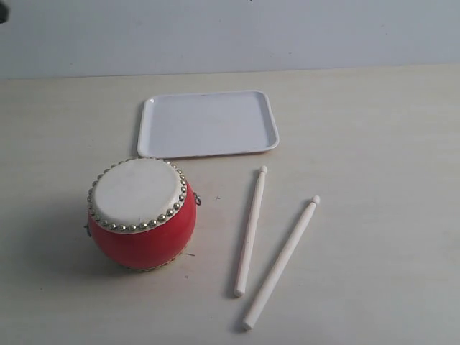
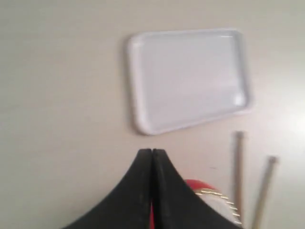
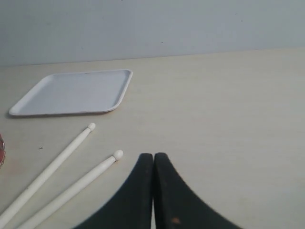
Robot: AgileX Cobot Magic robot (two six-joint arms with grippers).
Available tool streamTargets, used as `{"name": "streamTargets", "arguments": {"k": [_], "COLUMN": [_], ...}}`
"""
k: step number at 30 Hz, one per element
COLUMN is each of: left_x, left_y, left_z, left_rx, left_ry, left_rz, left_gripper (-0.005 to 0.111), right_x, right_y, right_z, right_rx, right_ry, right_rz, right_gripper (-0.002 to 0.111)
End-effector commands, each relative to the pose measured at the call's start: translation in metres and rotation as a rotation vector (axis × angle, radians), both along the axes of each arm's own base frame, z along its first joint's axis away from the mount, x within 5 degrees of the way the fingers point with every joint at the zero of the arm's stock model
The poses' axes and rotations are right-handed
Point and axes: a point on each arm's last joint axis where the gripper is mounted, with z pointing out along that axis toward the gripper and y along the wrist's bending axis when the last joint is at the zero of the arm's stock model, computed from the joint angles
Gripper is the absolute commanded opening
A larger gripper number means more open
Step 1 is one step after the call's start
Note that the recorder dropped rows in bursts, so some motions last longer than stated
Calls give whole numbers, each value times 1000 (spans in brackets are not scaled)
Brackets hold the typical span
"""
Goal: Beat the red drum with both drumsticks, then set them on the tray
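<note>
My left gripper grabs the drumstick by its plain end next, which leaves the drumstick's bead tip free to beat the red drum.
The red drum with its cream skin and gold studs stands upright at the front left of the table. Two pale drumsticks lie side by side to its right, one nearer the drum, the other further right, bead tips pointing toward the tray. The white tray lies empty behind them. Only a blurred bit of my left gripper shows in the exterior view, at the top left corner. My left gripper is shut and empty, above the drum. My right gripper is shut and empty, well away from the sticks.
The pale table surface runs back to a light grey wall. In the left wrist view the tray lies ahead of the fingers, with both sticks off to one side.
</note>
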Motion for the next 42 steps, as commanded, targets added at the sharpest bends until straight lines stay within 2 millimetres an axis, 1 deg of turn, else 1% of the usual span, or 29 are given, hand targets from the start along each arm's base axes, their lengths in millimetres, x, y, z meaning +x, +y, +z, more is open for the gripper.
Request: {"name": "streamTargets", "arguments": {"k": [1,3,4,6,7,9,11,14,16,19,23,26,29,33,38,42], "left_x": [-34,-49,-55,-76,-84,-102,-113,-120,-122,-122,-117,-115,-113,-107,-101,-100], "left_y": [-94,-139,-156,-202,-219,-254,-278,-299,-308,-320,-327,-328,-328,-326,-325,-328], "left_z": [24,12,6,-13,-21,-44,-69,-100,-117,-139,-167,-185,-197,-206,-218,-226], "left_rx": [-35,57,102,175,197,269,338,397,404,408,422,452,482,515,501,492], "left_ry": [-39,-3,10,51,70,104,145,213,252,280,321,354,365,353,378,377], "left_rz": [-315,-373,-401,-504,-538,-609,-607,-561,-525,-495,-446,-426,-411,-373,-358,-357], "left_gripper": [0,2,4,12,16,28,39,54,57,56,56,56,56,56,56,56], "right_x": [0,0,0,0,0,0,0,0,0,0,0,0,0,0,0,0], "right_y": [0,0,0,0,0,0,0,0,0,0,0,0,0,0,0,0], "right_z": [-1,-1,-1,-1,-1,-1,-1,-1,-1,-1,-1,-1,-1,-1,-1,-1], "right_rx": [-4,-4,-4,-4,-4,-4,-4,-4,-4,-4,-4,-4,-5,-5,-5,-5], "right_ry": [-7,-7,-7,-7,-7,-7,-7,-7,-7,-7,-7,-7,-7,-7,-7,-7], "right_rz": [-4,-4,-4,-4,-4,-4,-4,-4,-4,-4,-4,-4,-4,-4,-4,-4], "right_gripper": [0,0,0,0,0,0,0,0,0,0,0,0,0,0,0,0]}}
